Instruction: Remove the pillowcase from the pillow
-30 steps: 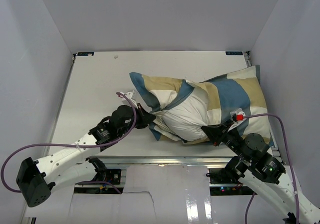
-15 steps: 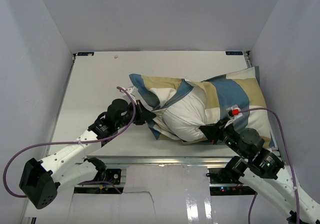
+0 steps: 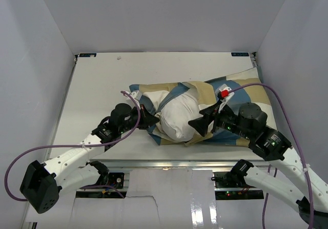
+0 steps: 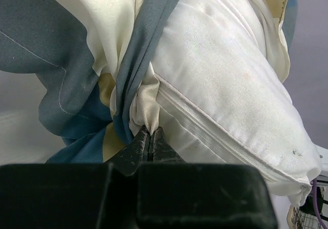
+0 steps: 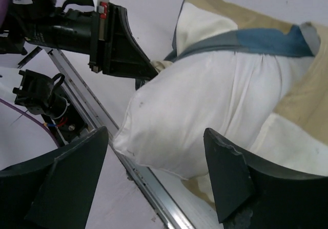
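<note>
The right gripper grabs the white pillow by its bare near end (image 3: pixel 181 130) next, which leaves the pillowcase free to be pulled off.
The plump white pillow (image 3: pixel 177 117) lies mid-table, its near end bare. The blue, tan and cream pillowcase (image 3: pixel 233 88) still wraps its far and right part and bunches at the left. My left gripper (image 3: pixel 151 120) is shut on a cream fold of the pillowcase (image 4: pixel 146 103) beside its blue edging; the pillow (image 4: pixel 225 85) with its zip seam bulges to the right of that fold. My right gripper (image 3: pixel 201 118) hovers open over the pillow's bare end, and the pillow (image 5: pixel 205 106) shows between its spread fingers (image 5: pixel 230 172), which hold nothing. The pillowcase (image 5: pixel 266 39) lies beyond.
The white table (image 3: pixel 97 85) is walled on both sides and at the back. A metal rail (image 3: pixel 154 162) runs along its near edge, just under the pillow's near corner. A purple cable (image 3: pixel 271 93) arcs over my right arm.
My right gripper has let go of the pillow's near edge and opened, rising and swinging back over the pillow. The pillow and pillowcase have sagged flatter. The left gripper keeps its grip.
</note>
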Tool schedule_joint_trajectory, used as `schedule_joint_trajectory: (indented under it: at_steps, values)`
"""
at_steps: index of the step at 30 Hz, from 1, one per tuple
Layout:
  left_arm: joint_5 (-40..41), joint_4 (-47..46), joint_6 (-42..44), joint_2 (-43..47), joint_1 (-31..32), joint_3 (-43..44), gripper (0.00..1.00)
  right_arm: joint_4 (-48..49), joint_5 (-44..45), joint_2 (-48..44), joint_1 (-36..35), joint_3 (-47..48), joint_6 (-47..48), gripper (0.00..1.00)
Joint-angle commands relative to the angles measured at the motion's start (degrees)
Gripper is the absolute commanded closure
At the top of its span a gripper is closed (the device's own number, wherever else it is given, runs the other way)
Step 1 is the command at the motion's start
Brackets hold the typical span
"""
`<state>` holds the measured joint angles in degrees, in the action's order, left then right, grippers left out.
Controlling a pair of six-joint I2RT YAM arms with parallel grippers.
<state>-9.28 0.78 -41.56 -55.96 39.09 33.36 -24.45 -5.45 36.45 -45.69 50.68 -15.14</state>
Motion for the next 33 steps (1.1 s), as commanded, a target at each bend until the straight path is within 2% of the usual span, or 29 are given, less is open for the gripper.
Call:
schedule_joint_trajectory:
  at_steps: [1, 3, 7, 11, 14, 18, 19, 21, 23, 24, 25, 26, 30, 33]
  values:
    - [-0.3, -3.3, 0.2, 1.9, -0.3, -0.1, 1.00, -0.5, -4.0, 4.5, 0.3, 6.0, 4.8, 0.18]
    - [-0.2, -3.7, -0.3, 2.3, -0.2, -0.3, 1.00, 0.2, -3.4, 9.6, 0.2, 9.0, 5.0, 0.12]
    - [-0.4, -4.8, -1.0, 2.0, -0.2, -1.3, 1.00, -0.3, -1.1, 19.5, -1.1, 13.8, 5.7, 0.06]
    - [-0.3, -4.9, -0.6, 1.0, -0.1, -1.5, 1.00, -0.6, 4.5, 29.5, -7.2, 15.9, 7.6, 0.02]
    - [0.2, -5.0, -0.6, 1.2, -0.1, -1.6, 1.00, -0.4, 10.2, 34.7, -11.6, 15.9, 8.7, 0.02]
    - [1.7, -4.0, -0.8, 1.6, -0.1, -1.4, 1.00, 0.3, 14.0, 40.2, -13.3, 13.8, 8.7, 0.04]
    - [2.2, -3.5, -0.8, 1.8, -0.1, -1.3, 1.00, 0.4, 16.4, 41.0, -13.4, 11.6, 8.5, 0.07]
    - [4.3, -1.7, -0.8, 2.2, -0.1, -0.8, 1.00, 1.2, 18.4, 40.8, -13.4, 8.8, 8.5, 0.28]
    - [5.3, -1.1, -0.4, 2.9, -0.1, -0.3, 1.00, 1.4, 20.3, 38.7, -13.4, 5.2, 8.5, 0.57]
    - [6.1, 0.6, 0.2, 3.0, -0.1, 0.6, 1.00, 1.5, 20.7, 35.9, -13.4, 4.0, 9.1, 0.77]
    - [6.4, 1.3, 0.3, 3.1, -0.2, 1.4, 1.00, 0.9, 21.8, 34.3, -13.4, 2.9, 9.1, 0.88]
    - [6.7, 3.4, 1.0, 3.0, -0.2, 2.5, 1.00, -0.1, 24.6, 32.7, -13.5, 1.3, 8.8, 0.92]
    - [14.9, 11.4, 1.7, 2.8, -1.4, 8.1, 1.00, -3.1, 26.8, 21.7, -13.5, -3.6, 7.3, 0.92]
    - [16.4, 14.2, 1.2, 2.8, -4.5, 11.2, 1.00, -3.8, 25.1, 13.6, -13.5, -7.3, 7.6, 0.92]
